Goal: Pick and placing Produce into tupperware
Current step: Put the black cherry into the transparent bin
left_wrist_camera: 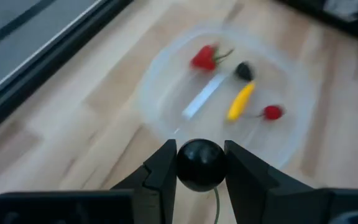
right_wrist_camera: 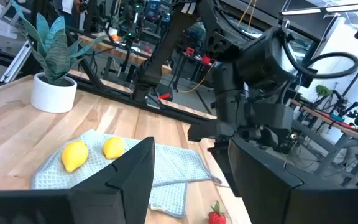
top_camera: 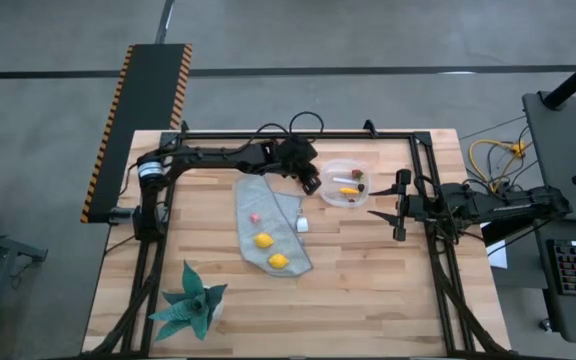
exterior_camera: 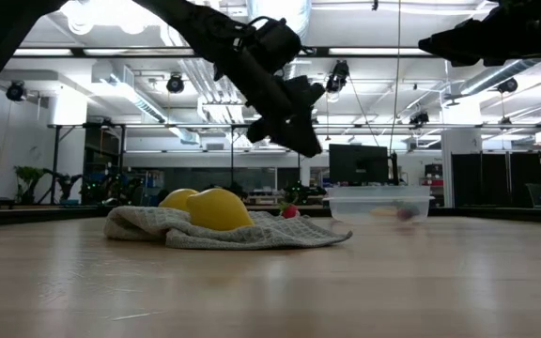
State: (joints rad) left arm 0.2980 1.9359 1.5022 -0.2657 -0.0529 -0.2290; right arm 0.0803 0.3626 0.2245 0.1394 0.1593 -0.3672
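Observation:
The dark round piece [left_wrist_camera: 201,163] hangs short of the tupperware's rim [left_wrist_camera: 160,129], so it is too early for my left gripper to release it. The piece moves toward the tupperware first.
The tupperware [top_camera: 348,183] stands at the table's far middle. In the left wrist view it [left_wrist_camera: 166,81] holds a red piece [left_wrist_camera: 204,57], a dark piece [left_wrist_camera: 245,71], a yellow-orange stick [left_wrist_camera: 240,101] and a small red piece [left_wrist_camera: 272,112]. My left gripper [top_camera: 312,183] hangs just left of its rim, shut on a dark round piece [left_wrist_camera: 201,163]. Two lemons [top_camera: 264,240] [top_camera: 279,261] and a pink piece [top_camera: 253,216] lie on the grey-blue cloth [top_camera: 268,215]. My right gripper [top_camera: 400,205] waits open, right of the tupperware. My left gripper pinches the dark round piece by its two opposite sides [left_wrist_camera: 182,165] between the two fingers [left_wrist_camera: 160,171]. The fingers slant downward from the table's left. The piece is lifted clear, above the table beside the tupperware's rim, and a thin green stem [left_wrist_camera: 216,205] hangs below it.
A small white tag [top_camera: 302,224] lies at the right edge of the cloth. A teal spiky plant [top_camera: 193,305] in a white pot stands at the near left corner. Bare wood spreads across the near right of the table [top_camera: 388,290].

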